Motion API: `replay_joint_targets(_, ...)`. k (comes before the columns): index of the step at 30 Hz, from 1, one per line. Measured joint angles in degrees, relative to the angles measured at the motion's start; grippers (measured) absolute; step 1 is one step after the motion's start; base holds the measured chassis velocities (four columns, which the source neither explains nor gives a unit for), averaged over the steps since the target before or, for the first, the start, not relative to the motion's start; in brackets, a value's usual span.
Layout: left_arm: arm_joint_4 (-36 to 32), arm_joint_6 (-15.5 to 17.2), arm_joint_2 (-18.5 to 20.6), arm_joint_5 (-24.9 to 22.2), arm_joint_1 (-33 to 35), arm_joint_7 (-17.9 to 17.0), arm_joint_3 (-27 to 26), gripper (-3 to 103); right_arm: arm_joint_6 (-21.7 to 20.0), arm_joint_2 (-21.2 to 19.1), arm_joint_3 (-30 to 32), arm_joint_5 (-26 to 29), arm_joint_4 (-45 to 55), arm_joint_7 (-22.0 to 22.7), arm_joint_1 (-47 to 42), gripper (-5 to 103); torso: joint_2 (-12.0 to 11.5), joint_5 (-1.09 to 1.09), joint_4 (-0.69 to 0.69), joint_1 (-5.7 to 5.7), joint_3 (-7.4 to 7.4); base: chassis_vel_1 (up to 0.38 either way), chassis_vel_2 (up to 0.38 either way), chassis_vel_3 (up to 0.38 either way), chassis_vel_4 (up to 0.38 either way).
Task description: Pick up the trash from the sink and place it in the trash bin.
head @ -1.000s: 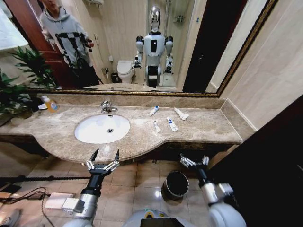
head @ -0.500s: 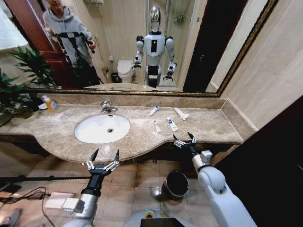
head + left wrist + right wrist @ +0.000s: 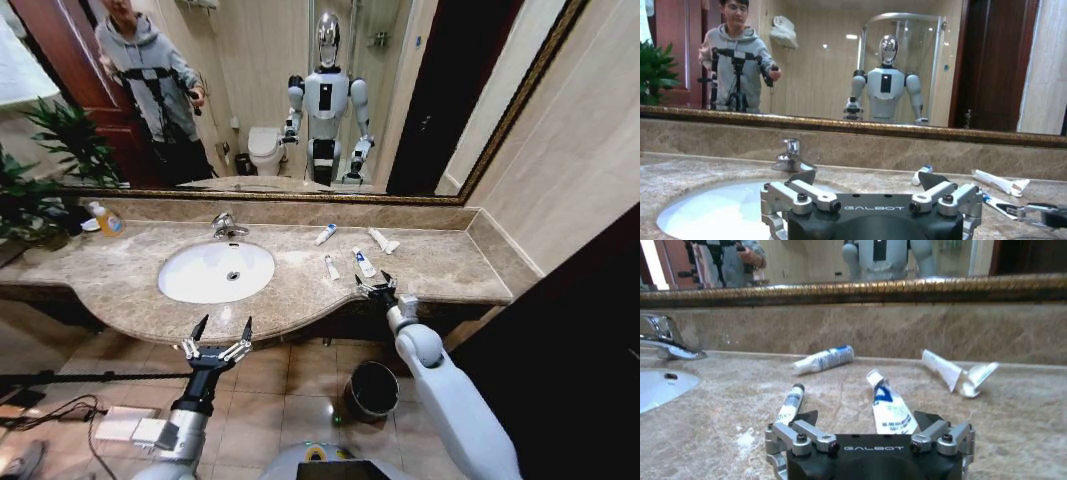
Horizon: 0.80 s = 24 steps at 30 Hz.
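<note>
The blue-printed tube is trash that needs to get into the bin (image 3: 370,390), so my right gripper needs to take hold of it next by its flat tail end (image 3: 368,271).
Several tubes of trash lie on the marble counter right of the white sink (image 3: 180,285), none in the basin: a blue-printed tube (image 3: 325,234) at the back, a long white tube (image 3: 382,240), a thin small tube (image 3: 331,267) and a blue-printed tube (image 3: 363,262). My right gripper (image 3: 372,283) hovers open at the counter's front edge, just short of that last tube (image 3: 890,407), with the thin tube (image 3: 790,404) beside it. My left gripper (image 3: 218,335) hangs open above the counter in front of the sink (image 3: 713,212). The black trash bin (image 3: 370,390) stands on the floor under the right arm.
A chrome faucet (image 3: 225,227) stands behind the basin. At the far left sit a yellow soap bottle (image 3: 105,220) and leafy plants (image 3: 40,190). A gold-framed mirror (image 3: 300,195) runs along the back wall. A dark panel (image 3: 560,340) closes off the right side.
My right arm has come forward and down to the counter's front edge, its open gripper now near the tubes. The left arm has not moved.
</note>
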Motion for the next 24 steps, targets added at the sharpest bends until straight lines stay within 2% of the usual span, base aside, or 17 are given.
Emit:
replay_joint_targets(2,0.0,0.0,0.0,0.0,0.0,0.0,0.0,100,-0.26,0.19,-0.4,0.48,-1.12,0.25,1.0,90,0.0,0.0,0.0,0.0,0.0,0.0,0.0,0.0,0.0)
replay_joint_targets(4,0.0,0.0,0.0,0.0,0.0,0.0,0.0,100,-0.32,0.2,-0.43,0.59,-1.43,0.29,1.31,90,0.0,0.0,0.0,0.0,0.0,0.0,0.0,0.0,0.0)
replay_joint_targets(5,0.0,0.0,0.0,0.0,0.0,0.0,0.0,100,-0.38,0.14,-0.43,0.77,-1.98,0.32,1.81,83,0.0,0.0,0.0,0.0,0.0,0.0,0.0,0.0,0.0)
replay_joint_targets(14,0.0,0.0,0.0,0.0,0.0,0.0,0.0,100,-0.48,-0.06,0.53,1.38,-3.66,0.57,3.18,75,0.0,0.0,0.0,-0.01,0.0,0.0,0.0,0.0,0.0)
replay_joint_targets(17,0.0,0.0,0.0,0.0,0.0,0.0,0.0,100,-0.47,-0.07,1.31,1.4,-4.06,0.56,3.26,79,0.0,0.0,-0.01,-0.01,-0.01,0.0,0.0,0.0,0.0)
replay_joint_targets(19,0.0,0.0,0.0,0.0,0.0,0.0,0.0,100,-0.47,-0.16,1.63,1.37,-4.56,0.44,3.19,87,0.0,0.0,-0.01,-0.01,0.0,0.0,0.0,0.0,0.0)
replay_joint_targets(23,0.0,0.0,0.0,0.0,0.0,0.0,0.0,100,-0.5,-0.05,1.77,1.32,-4.96,0.31,3.05,87,0.0,0.0,-0.01,-0.01,0.0,0.0,0.0,0.0,0.0)
replay_joint_targets(24,0.0,0.0,0.0,0.0,0.0,0.0,0.0,100,-0.54,0.02,1.78,1.32,-5.09,0.21,3.01,84,0.0,0.0,0.0,0.0,-0.01,0.0,0.0,0.0,0.0)
